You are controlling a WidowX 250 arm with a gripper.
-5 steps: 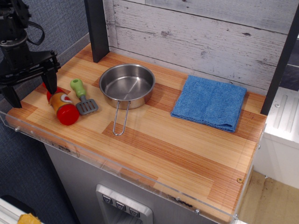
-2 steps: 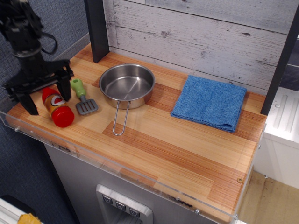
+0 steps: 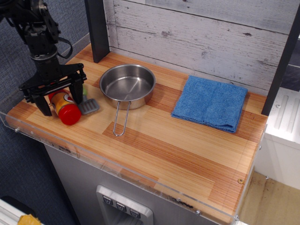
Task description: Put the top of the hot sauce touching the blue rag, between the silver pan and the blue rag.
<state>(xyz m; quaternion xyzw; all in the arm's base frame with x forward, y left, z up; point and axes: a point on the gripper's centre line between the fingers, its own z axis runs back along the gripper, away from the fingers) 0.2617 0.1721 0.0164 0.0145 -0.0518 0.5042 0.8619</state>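
Note:
I need to grab the hot sauce by its labeled middle [image 3: 61,101] with my gripper next. Then it can be set between the silver pan and the blue rag [image 3: 210,102].
The hot sauce [image 3: 64,108] lies on its side at the left end of the counter, its wide red base toward the front edge and its narrow red top tucked under the gripper. My gripper [image 3: 61,101] is open, its two black fingers straddling the bottle at the neck end, low over it. The silver pan [image 3: 127,86] stands in the middle back, its wire handle pointing to the front. The blue rag [image 3: 210,102] lies folded to the right of the pan, with a strip of bare wood between them.
A toy spatula [image 3: 87,106] with a grey blade lies between the bottle and the pan, its green handle mostly hidden by the gripper. A dark post [image 3: 97,29] stands at the back left. A clear rim [image 3: 117,165] runs along the counter's front edge.
The gripper has moved right, from the counter's left edge to over the bottle, and now straddles it. The bottle has shifted a little to the right.

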